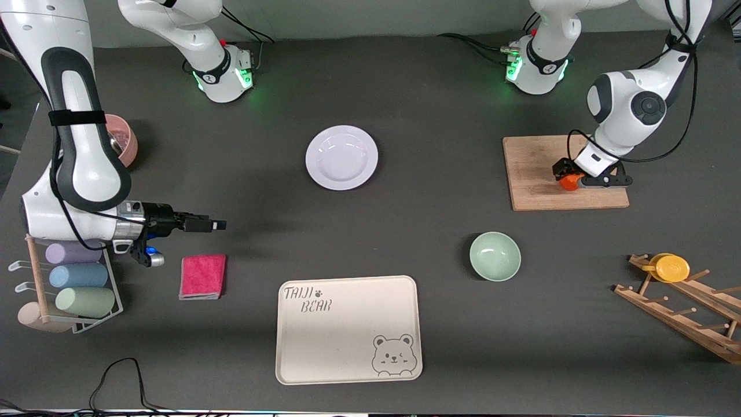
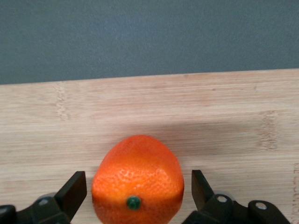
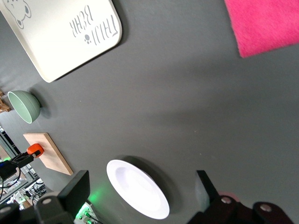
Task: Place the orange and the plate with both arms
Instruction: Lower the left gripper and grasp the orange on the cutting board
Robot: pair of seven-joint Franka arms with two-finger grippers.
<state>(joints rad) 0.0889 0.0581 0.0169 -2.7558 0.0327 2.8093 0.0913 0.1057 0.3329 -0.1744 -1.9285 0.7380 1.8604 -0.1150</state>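
Observation:
I should close my left gripper on the orange [image 1: 568, 182] now. Its fingers are beside the orange on the wooden cutting board [image 1: 538, 168], so they would hold it.
The orange [image 1: 568, 182] sits on a wooden cutting board [image 1: 538, 168] at the left arm's end of the table. My left gripper [image 1: 571, 177] is down at it, open, with one finger on each side and a small gap to each. In the left wrist view the orange [image 2: 138, 177] fills the space between the fingers [image 2: 74, 191] of the left gripper [image 2: 138, 189]. The white plate [image 1: 341, 157] lies alone mid-table, and also shows in the right wrist view [image 3: 138, 189]. My right gripper [image 1: 219, 225] hovers open and empty over bare table above the pink cloth; it also shows in the right wrist view [image 3: 141, 183].
A cream bear tray [image 1: 347, 330] lies nearest the camera, with a pale green bowl [image 1: 495, 256] beside it. A pink cloth [image 1: 202, 276], a rack of cups [image 1: 75, 278] and a pink bowl [image 1: 124, 139] are at the right arm's end. A wooden rack holds a yellow mug [image 1: 671, 267].

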